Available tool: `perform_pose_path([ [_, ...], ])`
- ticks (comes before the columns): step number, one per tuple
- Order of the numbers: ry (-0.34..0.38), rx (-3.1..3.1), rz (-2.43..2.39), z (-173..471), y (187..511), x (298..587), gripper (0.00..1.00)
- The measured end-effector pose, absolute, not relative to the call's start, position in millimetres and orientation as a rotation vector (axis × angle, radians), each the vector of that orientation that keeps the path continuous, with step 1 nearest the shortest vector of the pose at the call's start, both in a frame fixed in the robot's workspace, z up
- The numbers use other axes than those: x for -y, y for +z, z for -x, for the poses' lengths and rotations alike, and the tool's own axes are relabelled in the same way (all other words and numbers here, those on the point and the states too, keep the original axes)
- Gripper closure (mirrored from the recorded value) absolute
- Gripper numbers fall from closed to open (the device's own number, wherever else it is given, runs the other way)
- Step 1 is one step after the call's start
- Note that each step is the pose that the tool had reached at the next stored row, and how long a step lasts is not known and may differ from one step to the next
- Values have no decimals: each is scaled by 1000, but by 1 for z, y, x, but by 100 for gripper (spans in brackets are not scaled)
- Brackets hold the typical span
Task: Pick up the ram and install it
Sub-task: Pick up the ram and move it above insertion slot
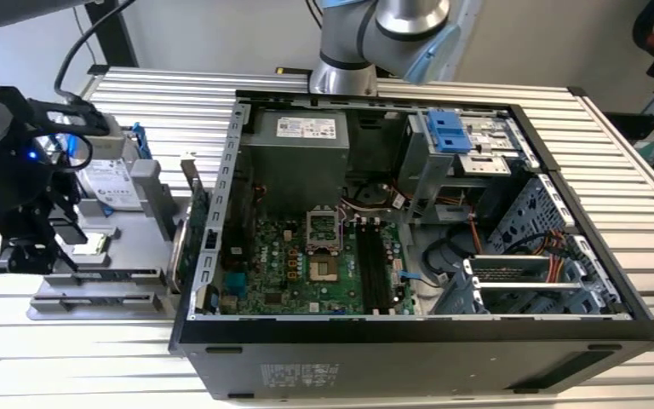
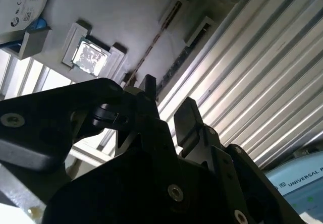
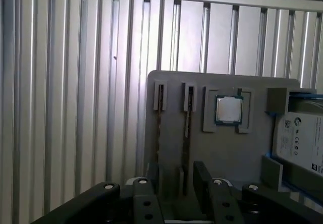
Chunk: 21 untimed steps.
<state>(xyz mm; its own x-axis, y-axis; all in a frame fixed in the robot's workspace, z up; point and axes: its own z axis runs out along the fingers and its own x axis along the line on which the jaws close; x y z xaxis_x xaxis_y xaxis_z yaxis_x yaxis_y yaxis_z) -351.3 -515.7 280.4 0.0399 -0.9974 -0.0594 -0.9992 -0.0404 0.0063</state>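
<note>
The outer ram stick has both ends held by the tray's slot posts, so my gripper will grab it next by the middle of its long edge.
Two ram sticks stand on edge in slots of the grey parts tray. One ram stick runs down into the gap between my fingers, and the other ram stick lies just beside it. My gripper hovers low over that end of the tray, open, with its black fingers apart and nothing clamped. In the second wrist view the gripper shows the same gap, and a ram stick appears as a thin edge leading toward one finger. In the exterior view the gripper is over the tray at the exterior view's left.
A processor chip and a hard drive in a blue frame share the tray. A green expansion card stands between the tray and the open computer case. The motherboard's memory slots lie inside. The table is ribbed aluminium.
</note>
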Motion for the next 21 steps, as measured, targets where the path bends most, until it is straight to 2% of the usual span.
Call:
perform_pose_path([
  [21,74,-2150,2239,355,243,526,0],
])
